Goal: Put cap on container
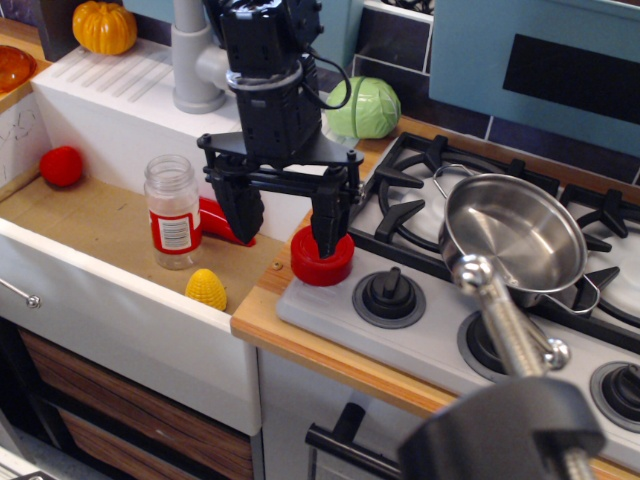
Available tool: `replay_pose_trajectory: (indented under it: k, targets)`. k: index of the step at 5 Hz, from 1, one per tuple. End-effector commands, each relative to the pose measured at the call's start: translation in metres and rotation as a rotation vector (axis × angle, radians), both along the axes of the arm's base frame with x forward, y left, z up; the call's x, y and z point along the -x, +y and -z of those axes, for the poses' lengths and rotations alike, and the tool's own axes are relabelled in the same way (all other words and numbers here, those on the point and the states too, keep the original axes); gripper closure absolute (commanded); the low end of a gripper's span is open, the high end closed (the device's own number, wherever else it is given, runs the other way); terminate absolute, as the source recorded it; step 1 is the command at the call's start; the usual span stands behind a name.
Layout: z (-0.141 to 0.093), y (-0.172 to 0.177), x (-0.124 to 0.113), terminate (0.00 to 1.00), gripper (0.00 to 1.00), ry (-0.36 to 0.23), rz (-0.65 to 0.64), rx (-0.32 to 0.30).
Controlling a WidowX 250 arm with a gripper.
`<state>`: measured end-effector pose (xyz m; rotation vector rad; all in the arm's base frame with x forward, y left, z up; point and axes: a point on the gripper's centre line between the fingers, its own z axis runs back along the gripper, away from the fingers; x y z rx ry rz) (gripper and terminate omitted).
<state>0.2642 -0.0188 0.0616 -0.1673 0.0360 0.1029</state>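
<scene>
My gripper will grab the red cap by its round side point(322, 271) next, so that it can close the clear container's threaded neck point(171, 171).
The red cap point(322, 265) sits on the wooden counter edge at the stove's front left corner. The clear container point(172, 210), with a red-and-white label and a bare threaded neck, stands upright in the sink basin, left of the cap. My black gripper point(285, 243) is open wide. Its right finger point(328, 215) comes down onto the cap's top; whether its tip is inside the cap I cannot tell. Its left finger point(240, 205) hangs over the sink, in front of a red chili pepper point(213, 217). Nothing is gripped.
A yellow toy point(206, 289) and a red ball point(61, 166) lie in the sink. A grey faucet point(195, 60), a green cabbage point(365, 107) and an orange pumpkin point(104, 27) stand behind. A steel pot point(515, 235) sits on the stove point(410, 170).
</scene>
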Motion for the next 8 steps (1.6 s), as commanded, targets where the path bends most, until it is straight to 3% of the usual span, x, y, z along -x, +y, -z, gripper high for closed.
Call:
replay_pose_trajectory:
  k: [1, 4, 8]
  targets:
    - [0.000, 0.000, 0.000, 0.00, 0.00, 0.000, 0.000, 0.000]
    - [0.009, -0.003, -0.034, 0.00, 0.00, -0.074, -0.064, -0.015]
    - [0.044, -0.018, -0.043, 0.00, 0.00, -0.088, -0.090, -0.100]
